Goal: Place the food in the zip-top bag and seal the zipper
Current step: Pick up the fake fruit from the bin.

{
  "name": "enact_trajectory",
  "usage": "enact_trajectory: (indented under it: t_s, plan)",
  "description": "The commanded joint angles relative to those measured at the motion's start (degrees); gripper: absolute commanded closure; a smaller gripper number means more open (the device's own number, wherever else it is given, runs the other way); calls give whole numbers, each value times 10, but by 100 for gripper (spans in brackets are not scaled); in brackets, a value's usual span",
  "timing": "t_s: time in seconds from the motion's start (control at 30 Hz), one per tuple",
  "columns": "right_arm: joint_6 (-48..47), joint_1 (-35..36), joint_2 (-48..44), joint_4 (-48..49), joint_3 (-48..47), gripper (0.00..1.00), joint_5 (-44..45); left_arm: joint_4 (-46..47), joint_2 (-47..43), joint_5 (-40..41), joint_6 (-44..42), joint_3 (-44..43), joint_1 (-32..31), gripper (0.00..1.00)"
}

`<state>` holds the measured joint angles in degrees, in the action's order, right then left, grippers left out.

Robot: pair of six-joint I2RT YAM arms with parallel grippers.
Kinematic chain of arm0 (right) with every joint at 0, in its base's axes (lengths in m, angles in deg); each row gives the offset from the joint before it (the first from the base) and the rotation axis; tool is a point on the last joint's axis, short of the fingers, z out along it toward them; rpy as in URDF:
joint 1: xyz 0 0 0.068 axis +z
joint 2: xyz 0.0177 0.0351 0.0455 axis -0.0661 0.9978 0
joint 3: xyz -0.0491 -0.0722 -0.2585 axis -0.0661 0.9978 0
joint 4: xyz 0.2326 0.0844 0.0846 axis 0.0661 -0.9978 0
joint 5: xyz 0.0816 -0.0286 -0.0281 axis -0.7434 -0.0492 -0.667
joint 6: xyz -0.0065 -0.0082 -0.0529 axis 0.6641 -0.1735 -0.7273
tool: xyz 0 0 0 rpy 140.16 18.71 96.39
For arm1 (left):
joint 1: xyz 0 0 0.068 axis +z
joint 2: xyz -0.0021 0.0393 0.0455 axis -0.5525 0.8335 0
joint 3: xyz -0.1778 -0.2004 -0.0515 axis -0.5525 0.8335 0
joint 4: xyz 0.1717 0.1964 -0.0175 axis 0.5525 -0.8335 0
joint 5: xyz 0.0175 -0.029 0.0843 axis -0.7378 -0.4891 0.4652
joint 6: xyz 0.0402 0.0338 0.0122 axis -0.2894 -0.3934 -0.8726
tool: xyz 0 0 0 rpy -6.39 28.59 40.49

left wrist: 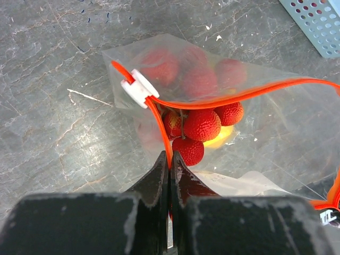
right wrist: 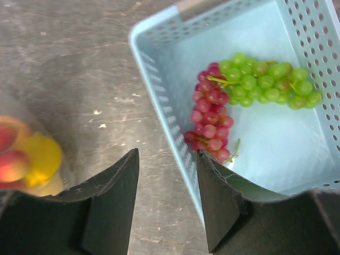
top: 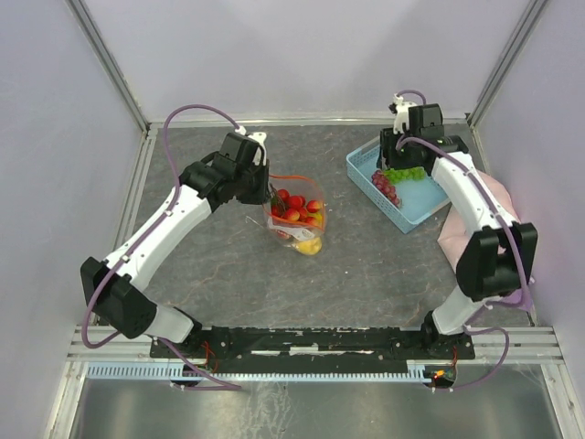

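Note:
I should grab the purple grapes (right wrist: 210, 125) with my right gripper by their end farthest from the green grapes. The rest of the purple grapes stays free to go into the opening of the bag.
The clear zip-top bag (top: 297, 219) lies mid-table with its mouth open. It holds red lychees (left wrist: 202, 125) and a yellow fruit (left wrist: 222, 137). My left gripper (left wrist: 170, 157) is shut on the orange-red zipper strip (left wrist: 159, 119), just below the white slider (left wrist: 139, 88). It also shows in the top view (top: 269, 189) at the bag's left edge. My right gripper (right wrist: 167, 152) is open and empty, hovering over the left wall of the blue basket (right wrist: 170, 127). In the top view it (top: 391, 157) is at the basket's far end. Purple grapes (right wrist: 210, 125) and green grapes (right wrist: 265, 79) lie in the basket.
The light blue basket (top: 430, 208) stands at the right back, and a corner of it shows in the left wrist view (left wrist: 319, 21). A pink cloth (top: 471, 224) lies to its right under the right arm. Frame rails border the table.

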<state>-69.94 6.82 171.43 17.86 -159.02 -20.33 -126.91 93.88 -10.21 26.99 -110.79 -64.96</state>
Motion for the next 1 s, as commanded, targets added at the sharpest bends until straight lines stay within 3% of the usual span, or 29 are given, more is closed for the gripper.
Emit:
enact_trajectory:
  t_s: [0.0, 0.33, 0.7, 0.97]
  plan:
    - [6, -46, 51, 32, -4, 44, -29, 26, -27, -18, -19, 0, 10, 97]
    - [1, -78, 152, 38, -12, 29, -28, 42, -42, -50, -21, 21, 31, 97]
    - [-7, -78, 228, 8, -35, 25, -41, 46, -43, -65, -20, 23, 41, 97]
    - [-15, -74, 268, -13, -44, 14, -20, 49, -45, -71, -20, 26, 43, 97]
